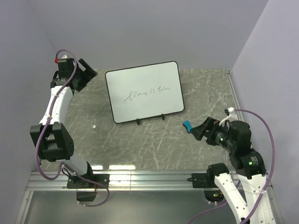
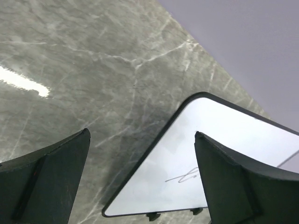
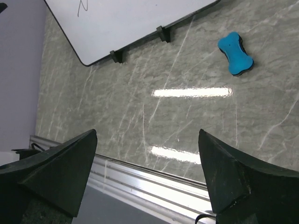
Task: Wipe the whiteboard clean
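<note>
I will next grab the whiteboard (image 1: 144, 92) with my left gripper by the board's nearest dark-rimmed side edge. This leaves the scribble free and will hold the board steady for erasing.
The whiteboard (image 1: 144, 92) stands tilted on black stand legs at the middle back of the table, with a thin dark scribble (image 1: 147, 93) on it. It also shows in the left wrist view (image 2: 219, 154) and the right wrist view (image 3: 131, 23). A small blue eraser (image 1: 187, 126) lies on the table right of the board's front corner; it also shows in the right wrist view (image 3: 235, 53). My left gripper (image 1: 89, 74) is open and empty, raised left of the board. My right gripper (image 1: 200, 130) is open and empty, just right of the eraser.
The grey marble table (image 1: 154, 144) ends in a metal rail (image 1: 149, 179) at the near edge. Lilac walls close in at the back and both sides. A rail runs along the table's right edge (image 1: 233, 91).
</note>
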`<state>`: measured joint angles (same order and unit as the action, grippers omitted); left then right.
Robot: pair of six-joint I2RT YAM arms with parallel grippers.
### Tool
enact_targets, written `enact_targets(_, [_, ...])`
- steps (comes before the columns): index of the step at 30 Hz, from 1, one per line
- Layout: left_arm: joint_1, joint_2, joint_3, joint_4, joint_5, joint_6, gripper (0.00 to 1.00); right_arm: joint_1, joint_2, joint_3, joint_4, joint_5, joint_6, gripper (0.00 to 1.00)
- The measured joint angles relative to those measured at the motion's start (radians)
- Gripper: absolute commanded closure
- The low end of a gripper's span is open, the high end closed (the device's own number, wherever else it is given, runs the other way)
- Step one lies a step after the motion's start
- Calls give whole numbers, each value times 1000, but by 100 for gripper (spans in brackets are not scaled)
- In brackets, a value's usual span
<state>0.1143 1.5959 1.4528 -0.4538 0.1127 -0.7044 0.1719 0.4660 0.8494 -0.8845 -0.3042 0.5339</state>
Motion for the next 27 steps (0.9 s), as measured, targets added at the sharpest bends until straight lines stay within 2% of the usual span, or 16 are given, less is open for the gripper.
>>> enact_targets(7, [0,-18,18,4,74,29,1,1,22,4,-47,47,-1,7])
enact_targets(14, [21,-1,24,97,223,102,2,1,200,38,-65,47,-19,7])
enact_targets(19, [73,115,39,261,352,76,4,1,299,72,-37,18,-19,7])
enact_targets(27, [95,414,153,440,564,0,7,1,441,144,-27,18,-14,8])
